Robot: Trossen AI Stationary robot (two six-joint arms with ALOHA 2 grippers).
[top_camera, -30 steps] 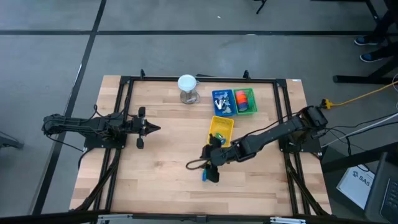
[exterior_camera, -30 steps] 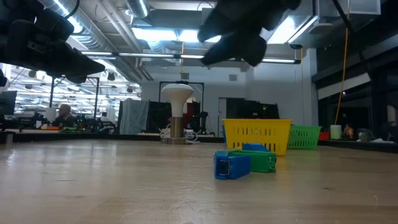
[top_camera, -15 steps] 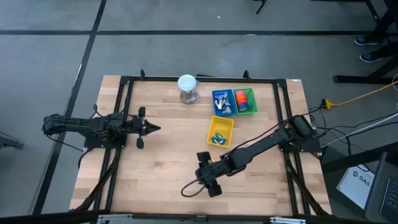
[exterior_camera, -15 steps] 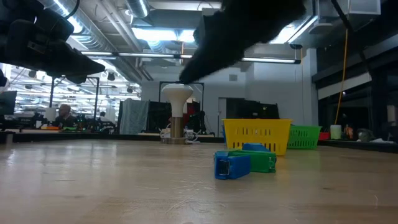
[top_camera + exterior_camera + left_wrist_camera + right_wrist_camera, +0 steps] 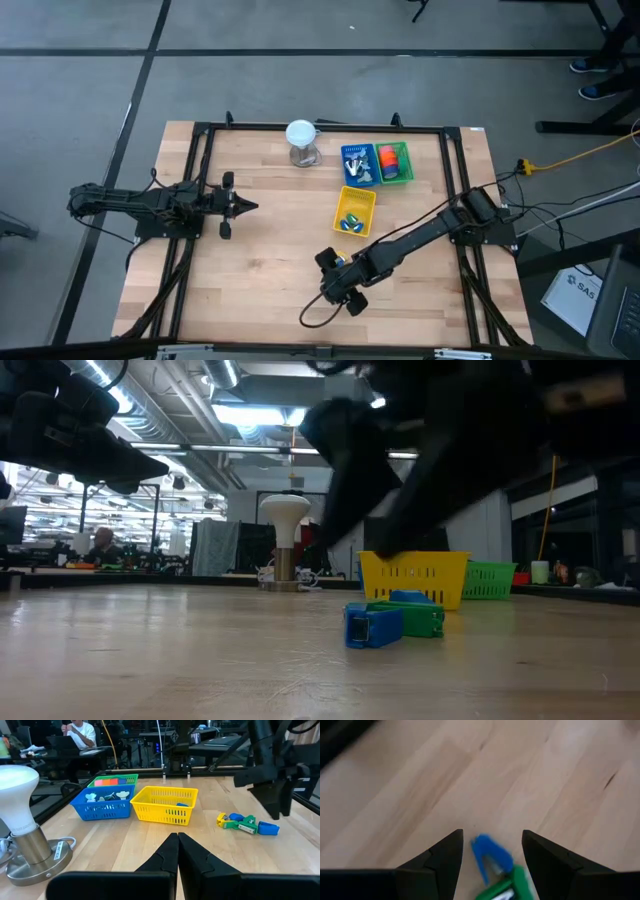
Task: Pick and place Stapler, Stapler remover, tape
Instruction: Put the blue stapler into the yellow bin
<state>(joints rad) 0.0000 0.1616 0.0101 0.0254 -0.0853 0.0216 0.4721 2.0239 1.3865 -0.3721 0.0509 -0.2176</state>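
Observation:
My right gripper's fingers are above the blue stapler (image 5: pixel 492 856) with the stapler still below their tips and would miss it if they closed now, so they should go lower first, then close on it.
A small cluster of slim staplers lies on the table: two blue ones, a green one (image 5: pixel 412 618) and a yellow piece (image 5: pixel 223 821). My right gripper (image 5: pixel 491 835) (image 5: pixel 338 285) is open and hovers over the cluster, pointing down, with one finger on either side of a blue stapler and touching nothing. In the high view the arm hides the staplers. More staplers lie in the yellow basket (image 5: pixel 355 211). Orange and red tape pieces (image 5: pixel 393 158) sit in the green basket. My left gripper (image 5: pixel 250 205) waits shut at the table's left.
The blue basket (image 5: pixel 358 164) holds grey metal staple removers, beside the green basket (image 5: pixel 403 178) near the far edge. A white lamp-like object (image 5: pixel 301 140) stands left of them. A black cable loop (image 5: pixel 318 316) hangs by the right arm. People sit in the room beyond the table.
My right gripper has moved from beside the yellow basket toward the table's near edge and has come down over the staplers on the table. The staplers have stayed where they were.

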